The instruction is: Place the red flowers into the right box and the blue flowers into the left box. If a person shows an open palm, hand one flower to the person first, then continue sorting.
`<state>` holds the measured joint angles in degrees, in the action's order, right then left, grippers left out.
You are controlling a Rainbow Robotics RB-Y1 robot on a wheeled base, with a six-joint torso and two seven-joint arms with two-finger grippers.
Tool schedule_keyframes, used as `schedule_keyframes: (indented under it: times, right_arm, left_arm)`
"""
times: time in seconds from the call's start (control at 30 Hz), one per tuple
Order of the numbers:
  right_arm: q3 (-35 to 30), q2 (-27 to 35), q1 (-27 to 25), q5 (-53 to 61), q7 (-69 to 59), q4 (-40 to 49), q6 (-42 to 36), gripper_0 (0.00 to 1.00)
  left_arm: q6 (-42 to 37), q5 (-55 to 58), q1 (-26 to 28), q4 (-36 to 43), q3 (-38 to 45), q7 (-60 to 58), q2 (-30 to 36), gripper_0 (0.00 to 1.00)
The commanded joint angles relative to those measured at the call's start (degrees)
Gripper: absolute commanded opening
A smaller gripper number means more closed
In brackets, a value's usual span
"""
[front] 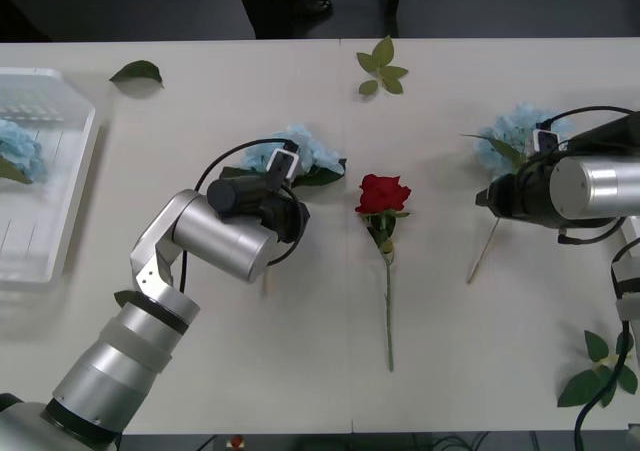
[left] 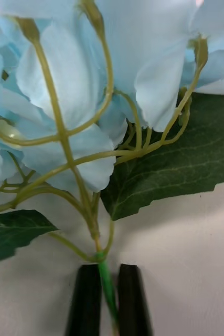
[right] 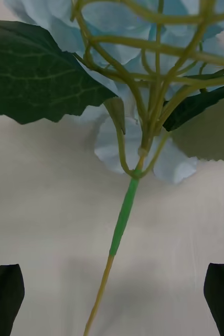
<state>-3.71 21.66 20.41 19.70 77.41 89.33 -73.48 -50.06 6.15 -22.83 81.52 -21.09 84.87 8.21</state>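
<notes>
The right gripper grabs the second blue flower by its green stem [front: 489, 233] next, leaving the blue flower's blue head [front: 515, 131] free while it is lifted and carried.
My left gripper [left: 109, 302] is shut on the green stem of a blue flower [left: 80, 79], just below its pale head. In the front view that blue flower [front: 308, 151] lies mid-table beyond the left gripper [front: 288, 183]. My right gripper [right: 112, 299] is open, its fingers on either side of the stem [right: 123, 215] of a second blue flower [front: 515, 131] at the right. A red flower [front: 383, 193] lies between the two arms. The left box [front: 60, 221] at the far left holds another blue flower [front: 15, 151]. The right box is partly in view at the right edge, and no open palm is in view.
Loose green leaf sprigs lie at the back centre [front: 381, 66], the back left [front: 137, 72] and the front right [front: 600, 371]. The table's far edge runs along the top, with dark floor behind it.
</notes>
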Motion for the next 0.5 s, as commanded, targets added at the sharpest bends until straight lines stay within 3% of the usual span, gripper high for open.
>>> schedule_keyframes:
  times: [0.03,0.2,0.23,0.27,0.3,0.37,0.5]
  right_arm:
    - [0.1,0.0,1.8,-0.4,-1.6,-0.7,0.9,1.00]
    - [1.2,0.0,2.1,-1.4,-1.5,-1.6,1.8,1.00]
    - [1.3,0.0,2.0,-1.9,-1.5,-1.6,1.8,0.90]
    - [1.4,0.0,2.1,-2.0,-1.5,-1.6,1.8,0.73]
    - [1.7,0.0,2.1,-2.3,-1.6,-1.6,1.8,0.50]
    - [1.9,0.0,2.0,-2.6,-1.5,-1.7,1.8,0.22]
    - [2.0,0.0,2.1,-2.7,-1.5,-2.2,1.8,0.08]
  left_arm:
    - [1.3,-0.3,-1.6,-0.6,0.7,-1.6,-0.3,0.00]
    - [1.2,0.4,-1.6,0.9,0.9,-2.1,-0.2,0.00]
    - [0.7,0.8,-1.5,1.7,0.9,-2.3,0.0,0.00]
    - [0.0,1.0,-1.6,2.4,1.0,-2.3,0.1,0.00]
    - [-1.3,1.3,-1.5,3.9,1.1,-2.5,0.4,0.00]
    - [-5.0,1.9,-1.5,7.5,1.7,-2.6,1.2,0.00]
    - [-13.0,5.8,-1.5,15.3,4.1,-2.7,3.6,0.00]
